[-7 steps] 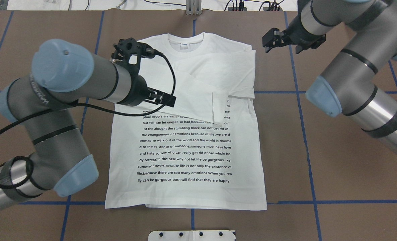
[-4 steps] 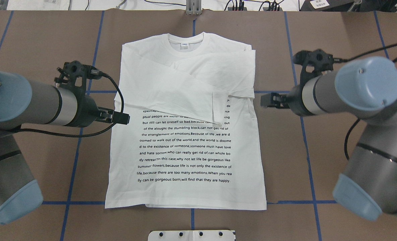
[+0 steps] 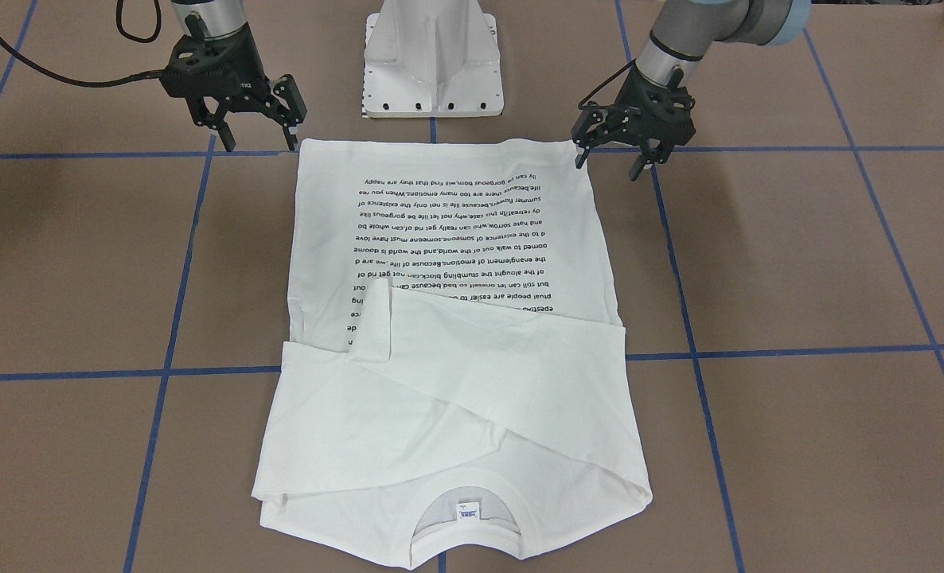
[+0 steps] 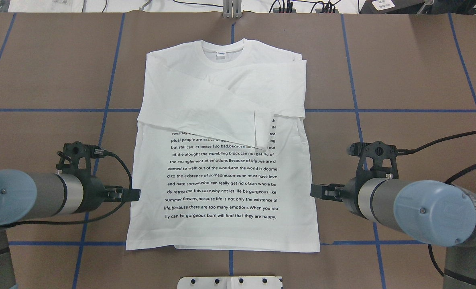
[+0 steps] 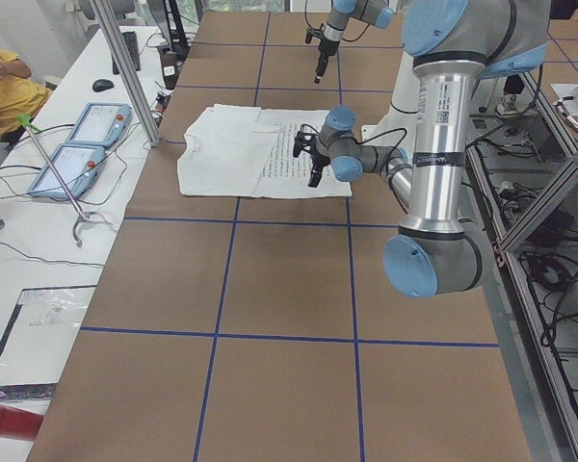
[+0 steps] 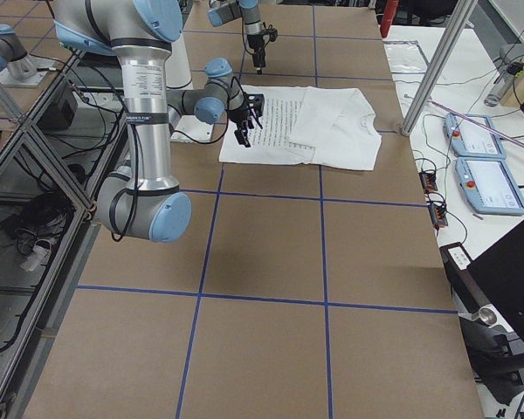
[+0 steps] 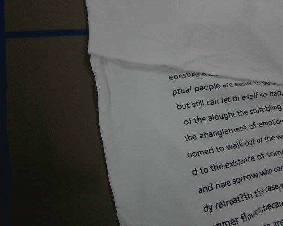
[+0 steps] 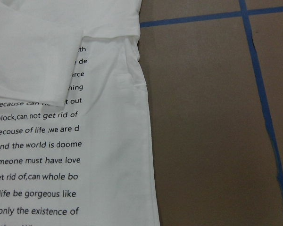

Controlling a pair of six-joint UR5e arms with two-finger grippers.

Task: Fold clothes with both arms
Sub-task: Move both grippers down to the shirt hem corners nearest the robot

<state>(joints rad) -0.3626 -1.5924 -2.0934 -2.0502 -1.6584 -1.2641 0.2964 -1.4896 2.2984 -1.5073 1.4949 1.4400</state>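
Observation:
I should next use my left gripper to grab the shirt by its hem corner (image 3: 569, 150), so that I can fold the shirt's printed lower half (image 3: 450, 234) over.
The white long-sleeved T-shirt (image 4: 222, 100) lies flat on the table with its printed text facing up, its neck at the far end and both sleeves folded across the chest. My left gripper (image 4: 135, 194) hangs just off the shirt's left side edge near the hem. In the front-facing view the left gripper (image 3: 609, 167) is open and empty. My right gripper (image 4: 315, 190) hangs just off the right side edge, and the front-facing view shows the right gripper (image 3: 257, 145) open and empty too. The wrist views show only the shirt's edges (image 7: 132, 141) (image 8: 118, 141), with no fingers in them.
The white pedestal base (image 4: 230, 282) stands just behind the hem. Brown paper with blue tape lines (image 4: 101, 110) covers the table. Tablets (image 5: 72, 144) and a metal post (image 5: 125, 67) stand past the shirt's neck end.
Both arms swung back toward the robot. The left gripper left the chest and folded sleeve, and the right left the far right shoulder. Both are now beside the shirt's lower edges. The shirt has not moved.

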